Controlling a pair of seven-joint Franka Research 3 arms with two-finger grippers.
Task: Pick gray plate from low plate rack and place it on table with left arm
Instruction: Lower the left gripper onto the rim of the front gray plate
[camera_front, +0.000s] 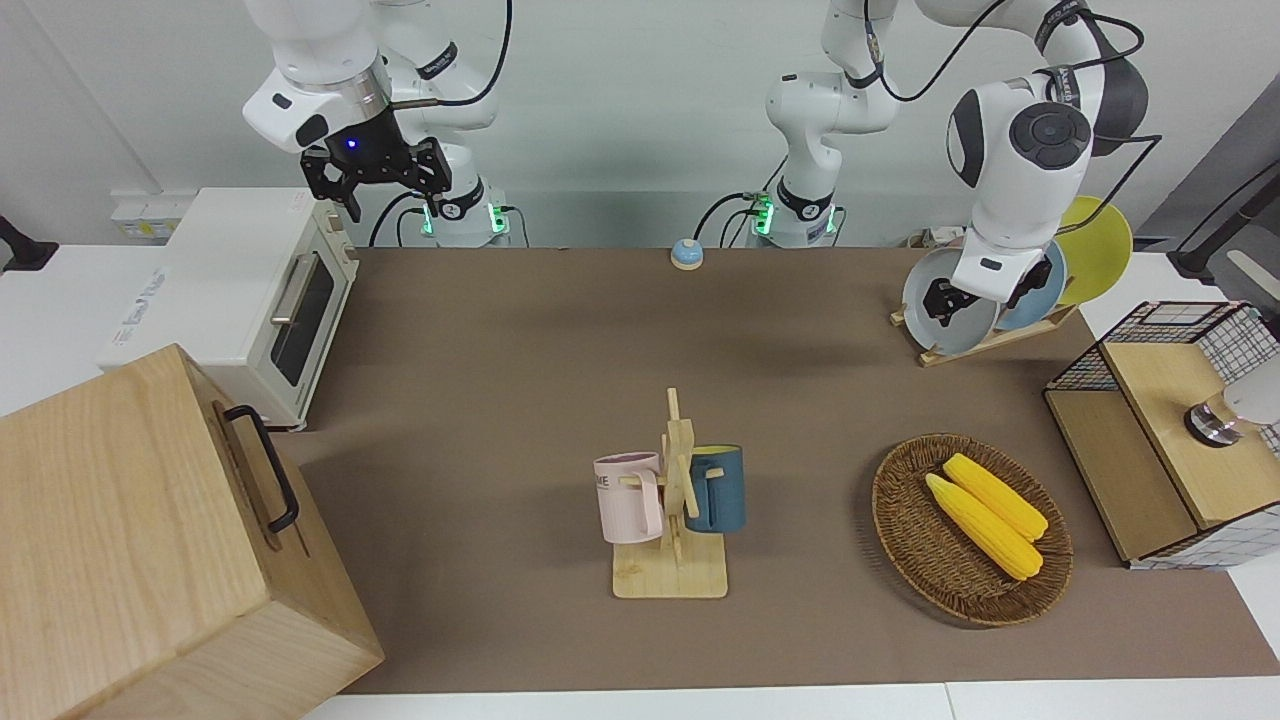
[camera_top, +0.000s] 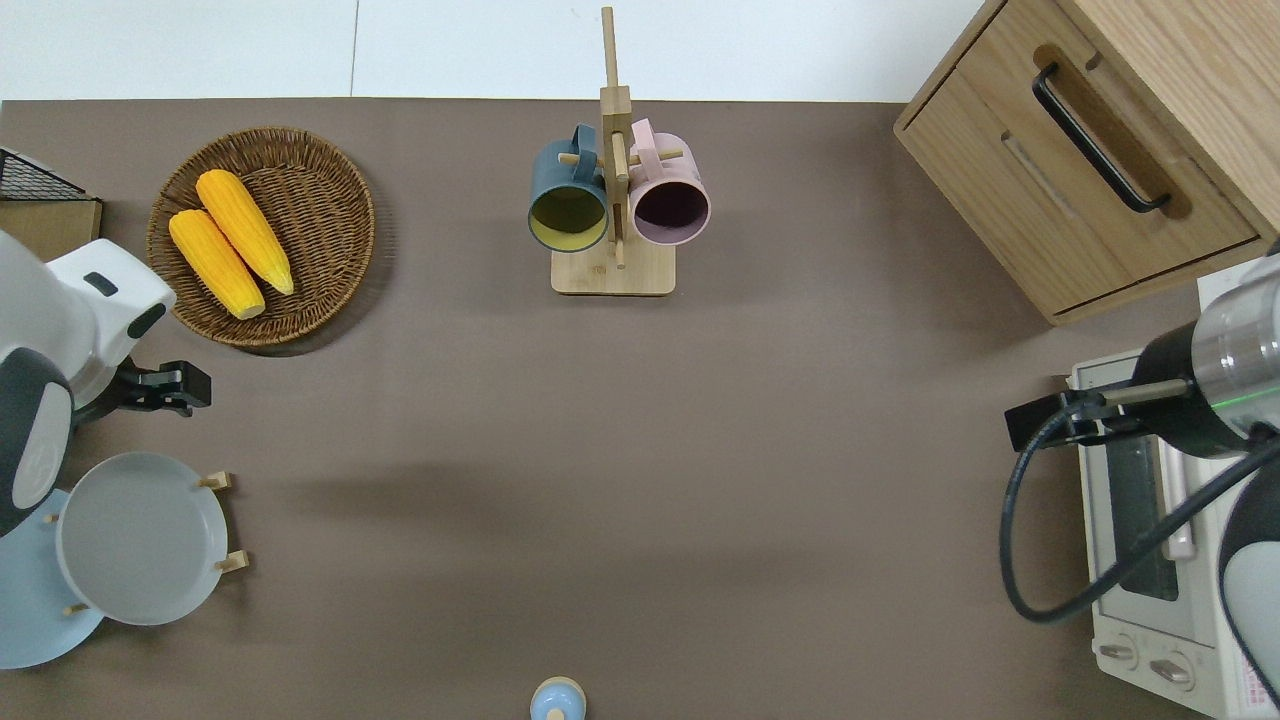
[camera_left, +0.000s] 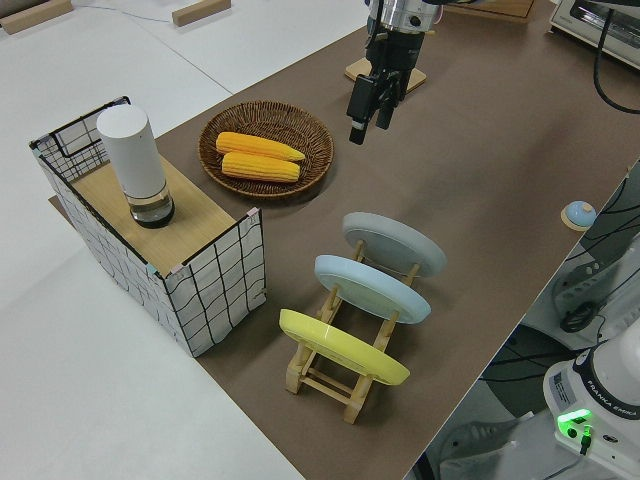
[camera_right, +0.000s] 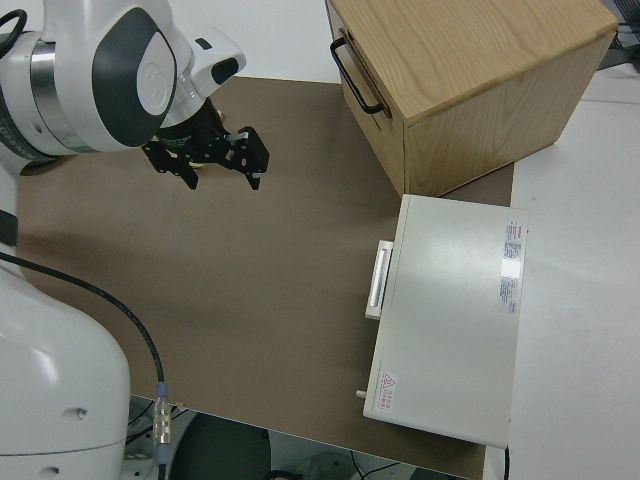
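Observation:
The gray plate's side (camera_front: 933, 314) is too wide for the gripper's fingers. I need to grab the gray plate next with my left gripper by its thin rim (camera_front: 956, 253), which stands above the rack.
The gray plate (camera_top: 140, 535) leans in the slot of the low plate rack (camera_left: 330, 372) farthest from the robots, also seen as the gray plate (camera_left: 393, 243). A sky-blue plate (camera_left: 371, 287) and a yellow plate (camera_left: 340, 346) stand in the slots nearer to the robots. My left gripper (camera_top: 186, 390) hangs open and empty over the bare table (camera_top: 640, 450), between the basket and the gray plate's rim, touching neither. In the left side view the left gripper (camera_left: 367, 126) points down with its fingers apart. My right gripper (camera_right: 205, 168) is parked, open.
A wicker basket (camera_top: 330, 190) holds two corn cobs. A mug tree (camera_top: 612, 270) with a pink and a blue mug stands mid-table. A wire-and-wood shelf (camera_left: 215, 265) with a white cylinder is at the left arm's end. A toaster oven (camera_front: 250, 300) and a wooden cabinet (camera_front: 130, 540) are at the right arm's end.

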